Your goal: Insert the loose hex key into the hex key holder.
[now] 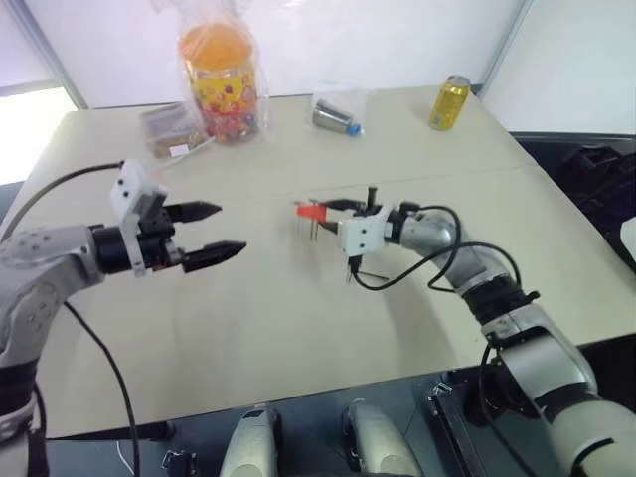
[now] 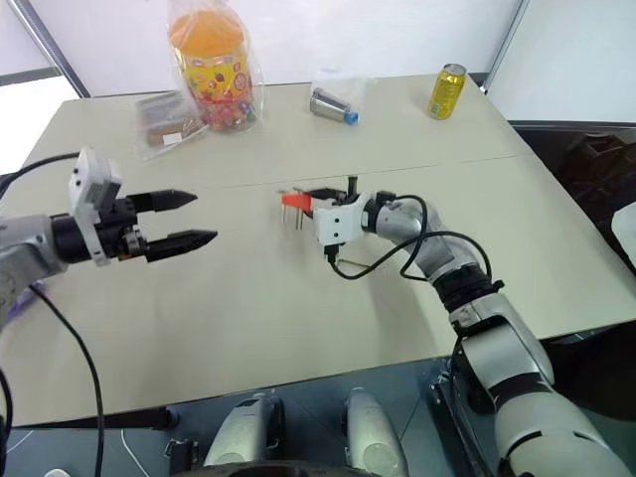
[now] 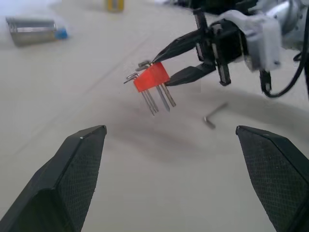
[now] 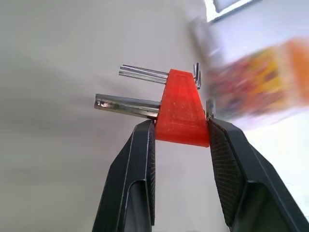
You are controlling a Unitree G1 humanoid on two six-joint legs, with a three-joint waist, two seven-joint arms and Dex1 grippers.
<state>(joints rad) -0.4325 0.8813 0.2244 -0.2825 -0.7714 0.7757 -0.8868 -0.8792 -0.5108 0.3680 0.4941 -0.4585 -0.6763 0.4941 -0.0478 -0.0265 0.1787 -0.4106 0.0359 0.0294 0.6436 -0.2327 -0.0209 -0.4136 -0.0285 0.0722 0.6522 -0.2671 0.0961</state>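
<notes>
My left gripper grips the hex key holder by the flat sides of its red block next, since metal keys stick out above and below the holder.
My right gripper is shut on the hex key holder, a red-orange block with short metal keys sticking out of it. The holder hangs in the air above the middle of the beige table. The loose hex key, a thin dark L-shaped rod, lies flat on the table below and just beside the right gripper. My left gripper is open and empty, raised above the table to the left of the holder, its fingers pointing toward it.
At the back of the table stand an orange candy jar in a plastic bag, a brown snack packet, a silver cylinder with a blue cap and a yellow can. A black cable loops under the right wrist.
</notes>
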